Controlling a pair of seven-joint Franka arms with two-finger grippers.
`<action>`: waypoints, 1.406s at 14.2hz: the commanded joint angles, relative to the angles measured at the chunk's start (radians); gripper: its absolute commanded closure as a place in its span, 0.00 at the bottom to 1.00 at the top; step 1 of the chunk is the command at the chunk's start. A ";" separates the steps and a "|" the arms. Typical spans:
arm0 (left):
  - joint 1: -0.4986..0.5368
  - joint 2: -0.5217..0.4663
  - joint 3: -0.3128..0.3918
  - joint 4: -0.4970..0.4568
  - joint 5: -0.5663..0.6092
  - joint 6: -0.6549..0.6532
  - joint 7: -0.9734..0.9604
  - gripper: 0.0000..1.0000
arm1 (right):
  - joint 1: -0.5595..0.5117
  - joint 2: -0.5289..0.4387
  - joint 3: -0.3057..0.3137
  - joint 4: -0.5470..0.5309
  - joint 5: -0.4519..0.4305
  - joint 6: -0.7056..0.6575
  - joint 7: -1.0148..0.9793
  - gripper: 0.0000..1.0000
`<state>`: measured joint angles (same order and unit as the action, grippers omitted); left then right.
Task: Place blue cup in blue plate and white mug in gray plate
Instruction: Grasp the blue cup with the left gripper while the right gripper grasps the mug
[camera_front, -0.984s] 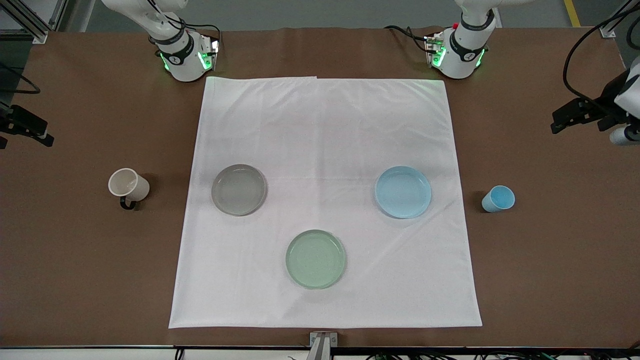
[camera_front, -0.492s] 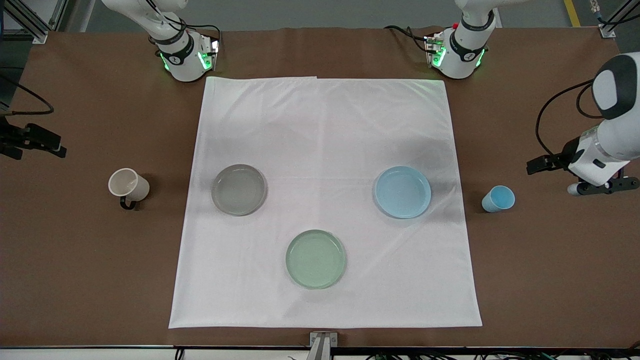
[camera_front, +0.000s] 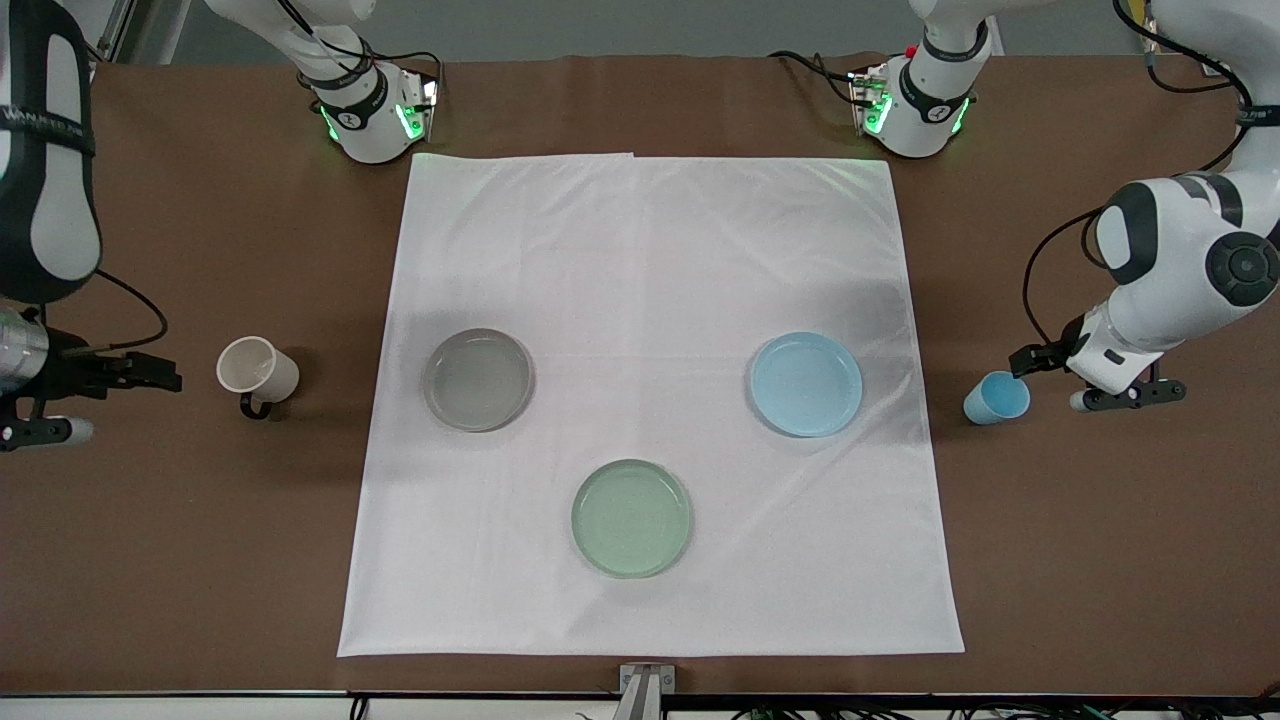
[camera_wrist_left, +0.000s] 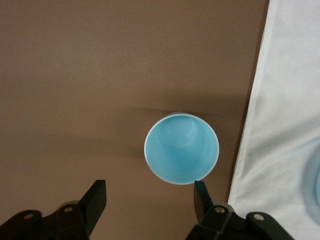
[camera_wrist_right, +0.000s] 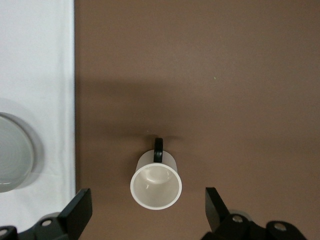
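My right gripper grabs the white mug's black handle (camera_front: 254, 407) next. Then it sets the mug in the gray plate (camera_front: 478, 379).
The blue cup (camera_front: 996, 398) stands upright on the brown table beside the white cloth, at the left arm's end. My left gripper (camera_front: 1035, 358) hovers beside it, open and empty; in the left wrist view the cup (camera_wrist_left: 181, 147) sits just ahead of that gripper (camera_wrist_left: 149, 185). The white mug (camera_front: 257, 372) stands at the right arm's end, its black handle toward the front camera. My right gripper (camera_front: 140, 378) hovers beside it, open and empty; in the right wrist view the mug (camera_wrist_right: 155, 185) lies between the open jaws (camera_wrist_right: 147, 192). The blue plate (camera_front: 806, 384) and gray plate (camera_front: 478, 379) lie empty on the cloth.
A white cloth (camera_front: 650, 250) covers the table's middle. A pale green plate (camera_front: 631, 518) lies on it, nearer the front camera than the other two plates. The gray plate's edge (camera_wrist_right: 12, 160) shows in the right wrist view, the cloth's edge (camera_wrist_left: 285, 125) in the left wrist view.
Both arms have swung in from the table's ends: the left gripper has come up beside the blue cup, the right gripper beside the white mug. Cup, mug and plates have not moved.
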<state>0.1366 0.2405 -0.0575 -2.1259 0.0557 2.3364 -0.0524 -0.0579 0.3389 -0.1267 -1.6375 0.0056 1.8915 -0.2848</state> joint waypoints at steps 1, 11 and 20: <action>0.006 0.072 -0.002 0.006 0.016 0.085 0.012 0.28 | -0.022 -0.012 0.013 -0.175 -0.003 0.191 -0.024 0.00; 0.006 0.096 -0.013 0.015 0.016 0.133 0.008 1.00 | -0.025 0.067 0.015 -0.417 0.057 0.593 -0.077 0.00; -0.029 0.054 -0.311 0.034 0.016 -0.023 -0.463 0.99 | -0.026 0.111 0.016 -0.418 0.059 0.632 -0.076 0.44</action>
<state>0.1197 0.2724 -0.3468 -2.0898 0.0561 2.3162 -0.4464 -0.0698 0.4574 -0.1238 -2.0416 0.0408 2.5145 -0.3392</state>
